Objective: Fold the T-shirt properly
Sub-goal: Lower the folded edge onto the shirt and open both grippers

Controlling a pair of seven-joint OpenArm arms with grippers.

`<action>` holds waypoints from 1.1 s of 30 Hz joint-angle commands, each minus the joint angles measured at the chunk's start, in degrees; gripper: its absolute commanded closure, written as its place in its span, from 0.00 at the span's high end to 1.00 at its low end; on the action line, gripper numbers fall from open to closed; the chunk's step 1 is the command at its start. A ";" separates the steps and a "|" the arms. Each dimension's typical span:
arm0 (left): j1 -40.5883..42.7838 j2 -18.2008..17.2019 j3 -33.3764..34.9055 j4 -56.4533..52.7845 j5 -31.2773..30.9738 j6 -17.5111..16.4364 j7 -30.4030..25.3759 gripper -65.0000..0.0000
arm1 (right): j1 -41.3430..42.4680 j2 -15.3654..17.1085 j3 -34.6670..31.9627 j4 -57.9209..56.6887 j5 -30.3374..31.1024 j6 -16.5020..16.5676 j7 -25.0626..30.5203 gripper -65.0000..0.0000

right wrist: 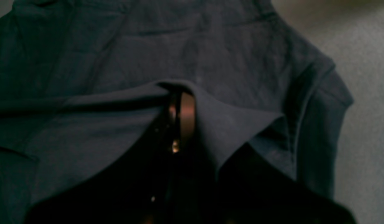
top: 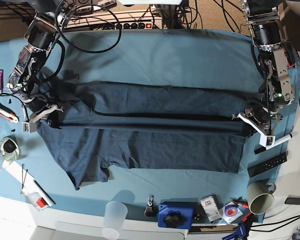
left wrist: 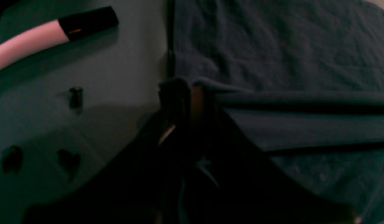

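I should let go of the T-shirt with my right gripper now, because the T-shirt's pinched fold (top: 82, 125) (right wrist: 226, 117) is low over the middle of its spread lower layer.
The dark navy T-shirt (top: 155, 145) lies spread across the teal table cloth (top: 165, 55), sleeves toward the base view's left. A taut folded ridge of it runs between my two grippers. On that view's right, my left gripper (top: 250, 122) is shut on the shirt's edge. In the left wrist view its fingertips (left wrist: 187, 93) pinch the lifted fabric (left wrist: 288, 46). On the left, my right gripper (top: 52, 120) is shut on the shirt near a sleeve. In the right wrist view its fingers (right wrist: 179, 99) clamp a raised fold of the cloth (right wrist: 210, 46).
Along the front edge stand a white plastic cup (top: 114, 217), a blue block (top: 176, 216) and a beige mug (top: 260, 200). A black power strip (top: 268, 164) and a white marker (top: 282, 139) lie at the right edge. Tools (top: 2, 111) and a tape roll (top: 7, 147) sit at the left.
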 commanded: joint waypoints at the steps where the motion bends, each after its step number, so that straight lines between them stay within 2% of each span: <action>1: -1.27 -1.11 -0.42 0.83 0.24 0.44 -1.68 0.00 | 1.33 1.46 0.44 0.81 0.39 -0.72 2.23 0.00; 3: -1.29 -1.11 -0.42 0.83 0.24 0.44 -1.70 0.03 | 1.44 1.49 0.44 0.81 0.39 -0.39 2.21 0.00; 4: -1.27 -1.11 -0.42 0.83 0.24 0.44 -1.70 0.11 | 1.44 1.53 0.44 0.83 0.39 0.35 2.19 0.02; 7: -1.36 -1.11 -0.42 0.83 0.26 0.46 -1.68 0.37 | 1.46 1.66 0.46 1.05 0.42 2.10 2.19 0.27; 8: -1.44 -1.14 -0.42 0.83 0.28 0.46 -1.66 0.43 | 1.44 1.66 0.46 1.27 0.42 2.05 2.16 0.31; 10: -1.92 -1.18 -0.44 0.85 0.28 0.46 -1.57 0.48 | 1.44 1.81 0.48 1.90 0.46 2.03 2.05 0.32; 12: -2.78 -1.44 -0.44 0.94 0.24 0.44 -0.07 0.49 | 1.46 2.29 0.50 3.17 1.64 1.95 0.59 0.32; 16: -5.73 -2.21 -0.70 2.89 -1.20 0.70 10.12 0.49 | 1.44 3.56 1.14 8.44 7.48 1.90 -5.33 0.32; 19: -7.17 -3.21 -0.68 5.64 -5.97 1.11 17.40 0.49 | 1.42 3.50 3.04 12.90 9.68 1.90 -8.68 0.32; 21: -7.39 -3.34 -0.90 7.39 -6.03 1.07 20.68 0.49 | 1.44 3.50 4.17 14.49 9.64 1.88 -10.16 0.32; 28: -3.67 -3.30 -5.97 8.37 -8.83 1.05 25.42 0.49 | 1.22 3.50 8.85 14.80 9.64 1.86 -13.25 0.32; 33: 0.52 -3.30 -12.72 8.41 -15.45 -0.44 26.82 0.51 | 1.20 3.50 12.17 14.80 9.64 1.88 -14.32 0.32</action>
